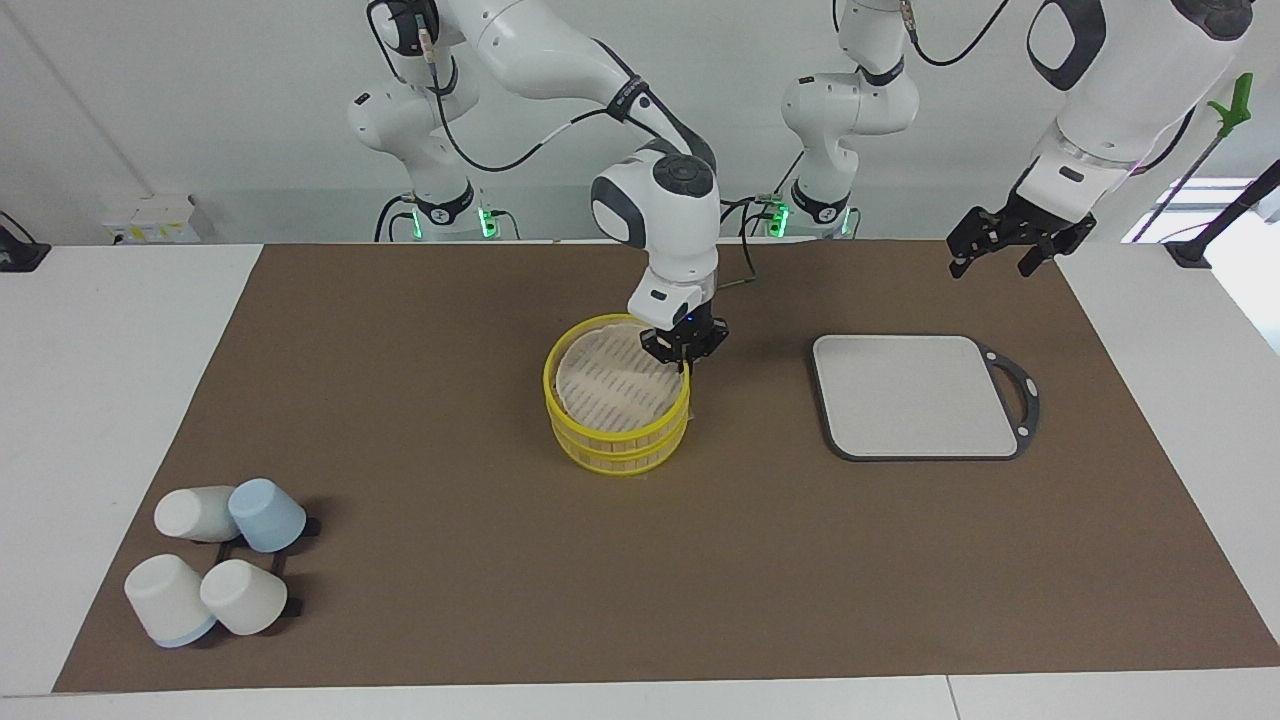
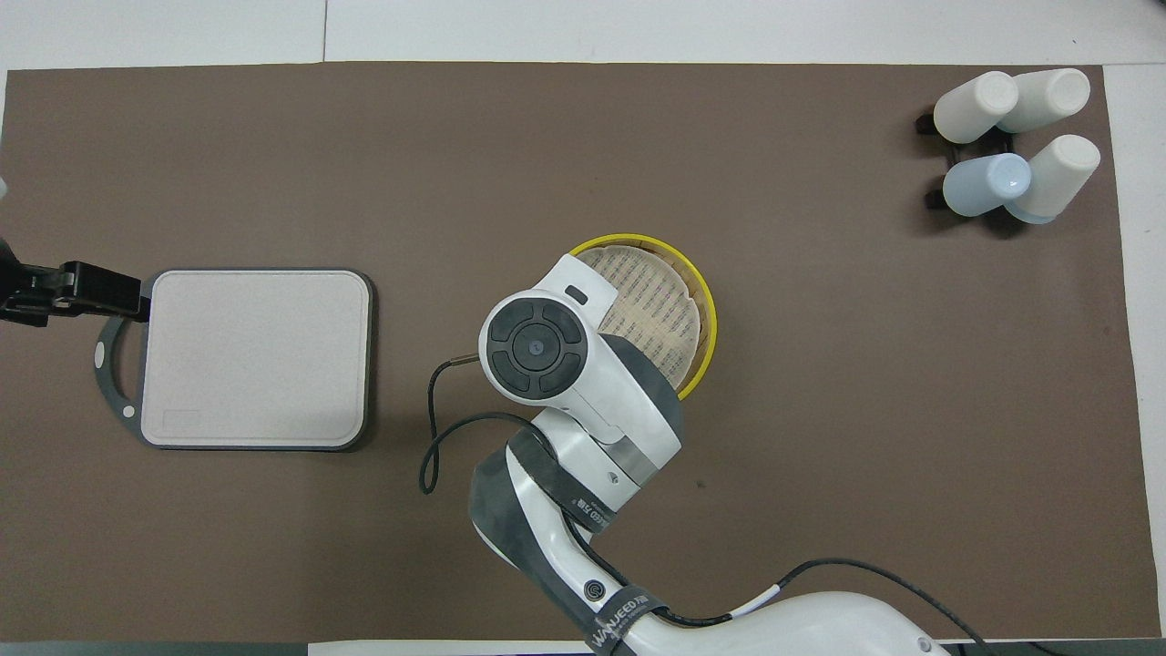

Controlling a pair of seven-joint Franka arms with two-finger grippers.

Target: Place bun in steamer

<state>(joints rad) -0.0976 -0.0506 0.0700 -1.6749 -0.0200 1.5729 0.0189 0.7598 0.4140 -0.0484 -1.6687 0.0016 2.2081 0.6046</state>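
Observation:
My right gripper should release the lid, which is over the yellow-rimmed steamer and would lie in place.
The steamer (image 1: 618,400) stands in the middle of the brown mat, a round yellow-rimmed basket with a pale slatted top; it also shows in the overhead view (image 2: 669,305). Its top piece, the lid (image 1: 610,385), sits slightly tilted. My right gripper (image 1: 685,362) is down at the lid's rim on the side toward the left arm's end, fingers closed across the yellow rim. In the overhead view the right arm's wrist hides this gripper. My left gripper (image 1: 1000,250) waits open in the air over the mat's edge near the grey board. The bun is out of view.
A grey square board (image 1: 915,395) with a dark handle lies toward the left arm's end of the table. Several white and blue cups (image 1: 215,560) lie clustered at the right arm's end, farther from the robots. A cable (image 2: 437,437) loops beside the right arm.

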